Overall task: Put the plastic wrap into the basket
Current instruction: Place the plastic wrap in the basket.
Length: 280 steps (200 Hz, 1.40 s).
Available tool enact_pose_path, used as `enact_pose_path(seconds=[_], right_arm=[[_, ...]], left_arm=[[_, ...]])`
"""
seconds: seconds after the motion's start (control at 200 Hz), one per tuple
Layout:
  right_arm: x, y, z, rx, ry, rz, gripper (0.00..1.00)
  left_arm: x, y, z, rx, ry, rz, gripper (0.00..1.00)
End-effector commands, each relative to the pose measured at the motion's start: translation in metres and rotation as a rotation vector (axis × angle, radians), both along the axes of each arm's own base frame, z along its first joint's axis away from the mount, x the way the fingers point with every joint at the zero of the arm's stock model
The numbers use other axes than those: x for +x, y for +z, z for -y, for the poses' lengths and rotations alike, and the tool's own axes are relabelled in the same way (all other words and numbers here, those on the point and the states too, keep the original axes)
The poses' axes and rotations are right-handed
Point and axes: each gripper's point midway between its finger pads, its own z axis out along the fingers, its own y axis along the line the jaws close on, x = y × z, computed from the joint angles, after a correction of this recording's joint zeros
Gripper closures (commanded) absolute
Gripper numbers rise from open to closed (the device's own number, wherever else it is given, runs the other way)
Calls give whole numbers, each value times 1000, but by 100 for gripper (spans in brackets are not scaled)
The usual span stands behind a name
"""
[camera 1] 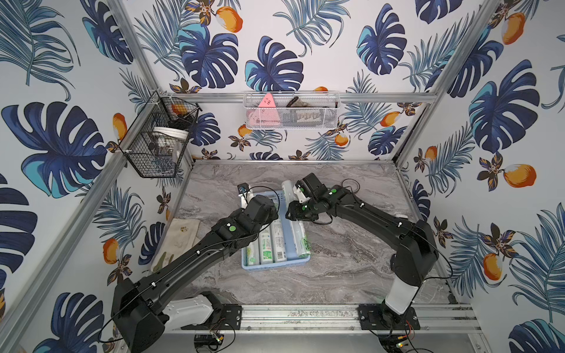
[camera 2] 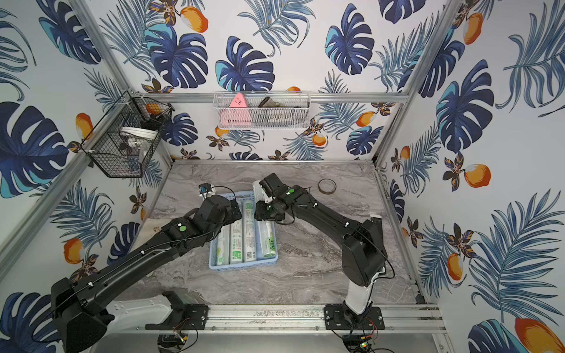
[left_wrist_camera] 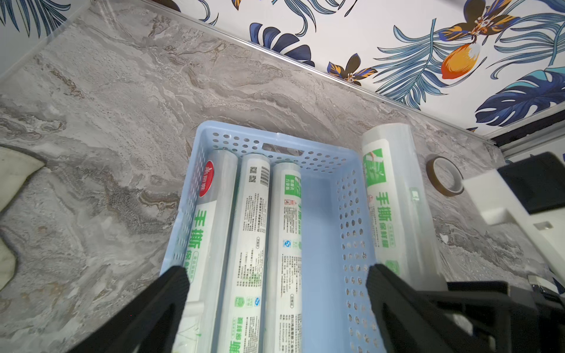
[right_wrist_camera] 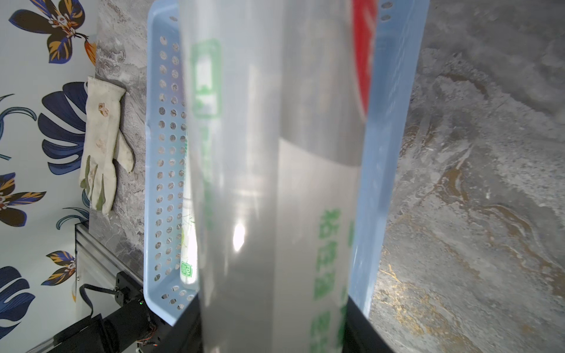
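Note:
The plastic wrap stays held in my right gripper for now, as its raised end (camera 1: 287,186) still slants up over the basket's far rim (camera 1: 273,192). I should lower my right gripper about 12 cm and move it about 3 cm outward first, then let go of the wrap inside the basket.
The light-blue basket (camera 1: 275,265) (camera 2: 243,265) stands mid-table. Three rolls of plastic wrap (camera 1: 266,244) (left_wrist_camera: 247,232) lie side by side along its left and middle. My right gripper (right_wrist_camera: 273,321) (camera 1: 295,211) is shut on a fourth roll (camera 1: 301,238) (camera 2: 267,241) (right_wrist_camera: 275,183). That roll runs lengthwise over the basket's right side. Its far end sticks out past the far rim, and its "300" end is low by the near right corner. My left gripper (left_wrist_camera: 276,270) hangs open over the basket, with nothing between its fingers.
A brown tape ring (camera 2: 327,185) (left_wrist_camera: 444,180) lies on the marble to the right of the basket's far end. A dirty white glove (camera 1: 180,241) (right_wrist_camera: 102,146) lies by the left wall. A black wire basket (camera 1: 156,137) and a white mesh basket (camera 1: 290,111) hang on the walls.

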Motion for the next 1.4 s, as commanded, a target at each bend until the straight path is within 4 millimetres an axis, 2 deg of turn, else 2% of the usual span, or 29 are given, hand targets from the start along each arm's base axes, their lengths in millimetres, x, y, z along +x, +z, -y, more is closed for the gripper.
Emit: enact_pose_path(seconds=[0.0,0.205,0.46,0.58,0.591,0.616,0.846,1.081,1.276,1.396], right_arm=[[1,-3,-12,29,-4,-10,68],[5,-30,-17,-28,-35,-32,68],[17,-69,-8,-165,-90,-47,68],[22,-72,-12,-170,-79,-31,67],[22,-81,-12,-185,-78,-42,67],[22,-86,-12,-199,-78,-47,67],[34,-92,-15,-223,-80,-21,67],[46,-88,-10,-260,-109,30,66],[40,-105,-5,-285,-121,-7,63],[38,-107,-4,-294,-120,-9,60]], left_arm=[[-2,-3,0,-26,6,-11,1],[-2,-5,2,-33,-2,-15,1],[-2,-7,3,-33,-8,-21,1],[-3,-10,4,-36,-13,-26,1],[-3,-10,4,-36,-13,-27,1],[-3,-10,4,-37,-12,-26,1],[-3,-10,4,-34,-12,-26,1],[-1,-10,6,-41,-19,-26,1],[0,-7,4,-28,-15,-26,1],[-2,-6,4,-36,-15,-19,1]])
